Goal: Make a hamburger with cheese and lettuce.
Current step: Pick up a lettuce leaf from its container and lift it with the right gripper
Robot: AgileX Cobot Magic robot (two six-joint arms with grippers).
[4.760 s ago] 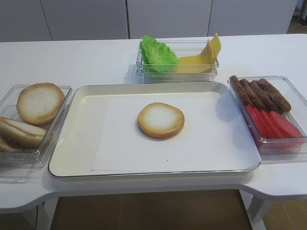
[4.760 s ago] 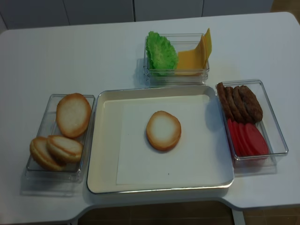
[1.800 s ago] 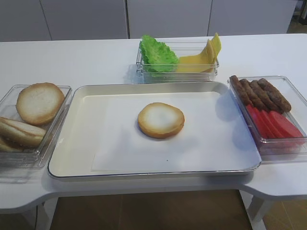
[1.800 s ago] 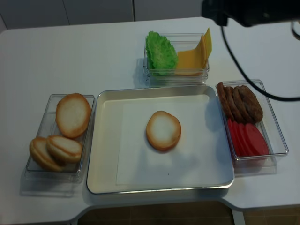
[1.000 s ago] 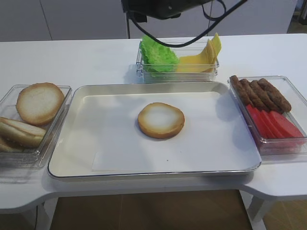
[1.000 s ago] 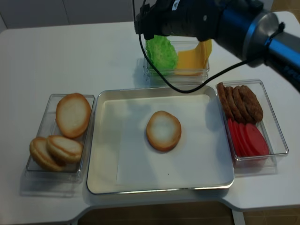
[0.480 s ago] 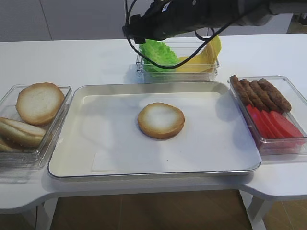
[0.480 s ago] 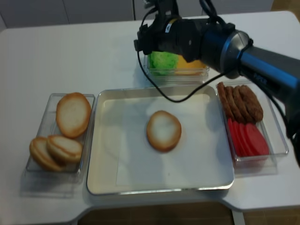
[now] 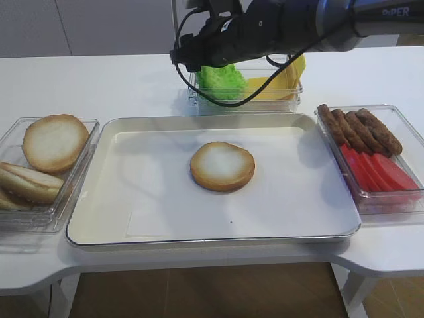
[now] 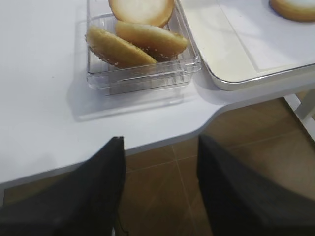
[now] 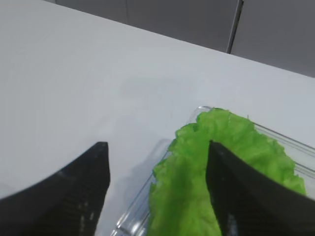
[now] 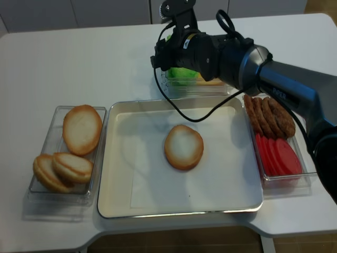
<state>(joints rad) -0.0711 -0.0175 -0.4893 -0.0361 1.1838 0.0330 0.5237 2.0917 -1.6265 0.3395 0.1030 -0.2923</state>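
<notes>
Next, my right gripper grabs the lettuce leaf (image 12: pixel 182 74) by its upright outer edge. The leaf stands up frilly beside the box's side.
The hamburger bun half (image 9: pixel 222 165) lies cut face up in the middle of the cream tray (image 9: pixel 89 199); it also shows in the realsense view (image 12: pixel 184 147). The green frilly lettuce (image 9: pixel 222 78) stands in the left of the clear box at the back, with the yellow cheese (image 9: pixel 275 88) to its right, partly hidden by my right arm (image 12: pixel 210 50). My right gripper (image 11: pixel 156 145) is open just above the lettuce (image 11: pixel 187 196), one finger over the leaf and the other outside the box's left wall. My left gripper (image 10: pixel 160 138) is open and empty, off the table's front edge above the floor.
A clear box of bun halves (image 9: pixel 46 165) stands left of the tray and shows in the left wrist view (image 10: pixel 142 44). A clear box with brown meat patties and red slices (image 9: pixel 371 152) stands right of the tray. A black cable hangs from the right arm over the back box.
My right arm has come in from the upper right, swung left across the back box and lowered over the lettuce. The bun and the boxes have not moved.
</notes>
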